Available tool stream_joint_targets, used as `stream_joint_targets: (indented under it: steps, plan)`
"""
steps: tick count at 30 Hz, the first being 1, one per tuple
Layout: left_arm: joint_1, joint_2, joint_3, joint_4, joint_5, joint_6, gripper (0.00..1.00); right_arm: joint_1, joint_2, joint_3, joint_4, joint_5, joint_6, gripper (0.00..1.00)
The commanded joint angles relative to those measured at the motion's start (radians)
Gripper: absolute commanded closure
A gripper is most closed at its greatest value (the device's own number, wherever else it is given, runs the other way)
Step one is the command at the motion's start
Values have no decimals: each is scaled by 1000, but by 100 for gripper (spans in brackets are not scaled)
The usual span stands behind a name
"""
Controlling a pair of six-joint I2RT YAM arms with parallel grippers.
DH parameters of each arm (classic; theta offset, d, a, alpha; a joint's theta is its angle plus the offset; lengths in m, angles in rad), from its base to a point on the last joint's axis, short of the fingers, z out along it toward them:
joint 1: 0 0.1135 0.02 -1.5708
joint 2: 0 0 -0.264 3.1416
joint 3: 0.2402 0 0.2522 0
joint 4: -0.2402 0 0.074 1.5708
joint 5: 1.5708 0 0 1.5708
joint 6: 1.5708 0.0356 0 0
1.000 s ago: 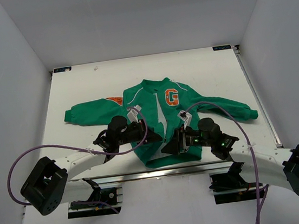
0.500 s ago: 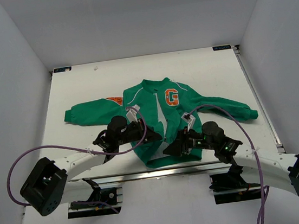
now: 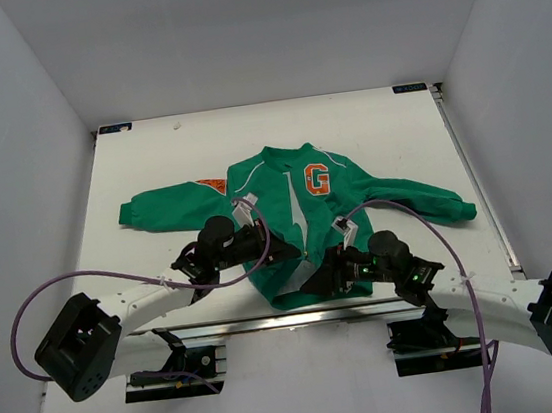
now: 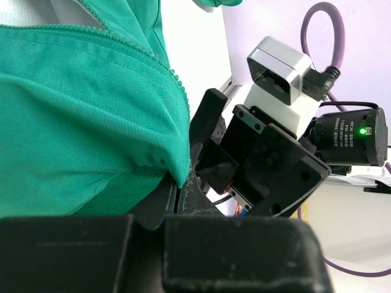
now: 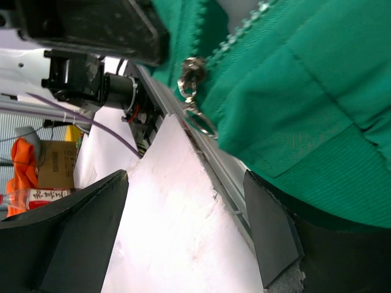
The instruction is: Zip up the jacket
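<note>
My right gripper needs to take hold of the zipper slider's pull ring (image 3: 305, 255) (image 5: 200, 121) next and leave the zipper's teeth free. Then it can pull the slider along and zip the jacket.
The green jacket (image 3: 302, 213) lies flat on the white table (image 3: 150, 162), collar far, orange "G" patch (image 3: 318, 178) up, front open with the pale lining showing. My left gripper (image 3: 287, 252) is shut on the hem corner of the jacket's left front panel (image 4: 91, 122); its jaws (image 4: 177, 192) pinch the fabric edge. My right gripper (image 3: 316, 282) is open and empty at the hem near the table's front edge. In the right wrist view its fingers (image 5: 85, 232) stand wide apart below the metal zipper slider (image 5: 190, 72) and its pull ring (image 5: 200, 122).
A metal rail (image 5: 229, 174) runs along the table's near edge just under the hem. Purple cables (image 3: 93, 274) loop from both arms. White walls close in the left, right and back. A cardboard box (image 5: 54, 165) sits beyond the table.
My right gripper has drawn back toward the near edge and lower along the hem. My left gripper has kept its hold and place.
</note>
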State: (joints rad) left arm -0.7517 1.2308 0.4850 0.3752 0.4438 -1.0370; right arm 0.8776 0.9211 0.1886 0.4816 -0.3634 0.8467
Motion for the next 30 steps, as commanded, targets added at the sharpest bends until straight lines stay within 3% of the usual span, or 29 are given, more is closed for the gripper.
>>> stream_joint_targets:
  steps: [1,9,16,25,30]
  plan:
    - [-11,-39,-3,30,-24,-6,100,6,5,29,86,38,9,19]
    - [-21,-30,-13,54,-22,-14,100,8,12,-43,297,132,81,20]
    - [-20,-31,-17,54,-28,-14,100,8,18,-54,324,153,98,28]
    - [-20,-30,-20,54,-30,-14,100,9,30,-64,374,169,103,42]
    - [-20,-31,-19,56,-33,-15,100,9,16,-63,338,184,103,59]
